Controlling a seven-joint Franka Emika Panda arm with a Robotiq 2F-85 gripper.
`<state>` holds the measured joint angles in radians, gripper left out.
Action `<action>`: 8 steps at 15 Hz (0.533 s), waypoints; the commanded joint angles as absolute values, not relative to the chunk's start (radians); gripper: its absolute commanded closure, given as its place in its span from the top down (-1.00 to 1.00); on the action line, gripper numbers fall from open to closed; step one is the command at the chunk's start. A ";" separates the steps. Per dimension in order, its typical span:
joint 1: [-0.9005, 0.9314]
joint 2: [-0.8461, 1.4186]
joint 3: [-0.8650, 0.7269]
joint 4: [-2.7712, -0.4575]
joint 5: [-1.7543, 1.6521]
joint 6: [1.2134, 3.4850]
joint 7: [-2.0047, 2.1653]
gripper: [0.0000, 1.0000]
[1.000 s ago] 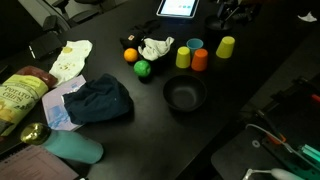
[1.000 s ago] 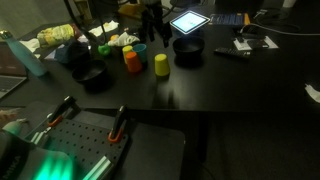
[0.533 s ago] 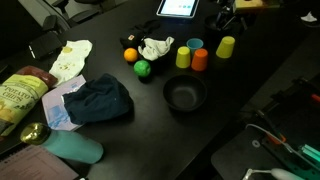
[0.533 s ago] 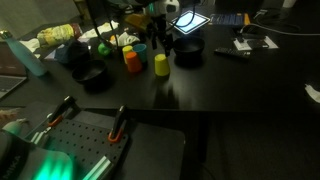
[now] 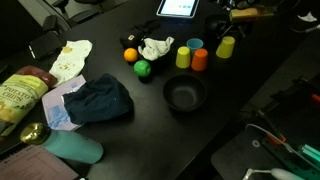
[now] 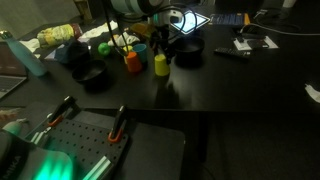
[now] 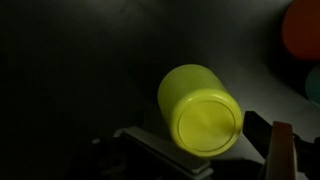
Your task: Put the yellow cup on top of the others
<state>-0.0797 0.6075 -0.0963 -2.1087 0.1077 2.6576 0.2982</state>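
My gripper should close on the yellow cup now. Both fingers reach down past the cup's upturned base on either side of its side (image 5: 225,51) (image 7: 184,86).
The yellow cup (image 5: 226,46) stands upside down on the black table, apart from the others; it also shows in an exterior view (image 6: 161,65) and sits in the middle of the wrist view (image 7: 200,110). The others are clustered: a yellow-lime cup (image 5: 183,57), a teal cup (image 5: 194,45) and an orange-red cup (image 5: 200,60) (image 6: 131,62) (image 7: 303,30). My gripper (image 5: 224,27) (image 6: 160,46) hangs just above the yellow cup. In the wrist view the gripper (image 7: 208,142) is open, one finger on each side of the cup with a gap.
A black bowl (image 5: 185,95) sits in front of the cups. An orange ball (image 5: 130,55), a green ball (image 5: 142,69), a white crumpled cloth (image 5: 155,47) and a dark cloth (image 5: 100,100) lie nearby. A tablet (image 5: 180,8) is at the back.
The arm has moved in and come down over the lone yellow cup. The cups have not moved.
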 commanded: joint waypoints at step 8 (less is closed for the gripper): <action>-0.036 0.553 -0.104 -2.072 0.123 2.486 0.342 -0.13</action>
<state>-0.0699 0.6093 -0.0952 -2.0698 0.1088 2.5694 0.3086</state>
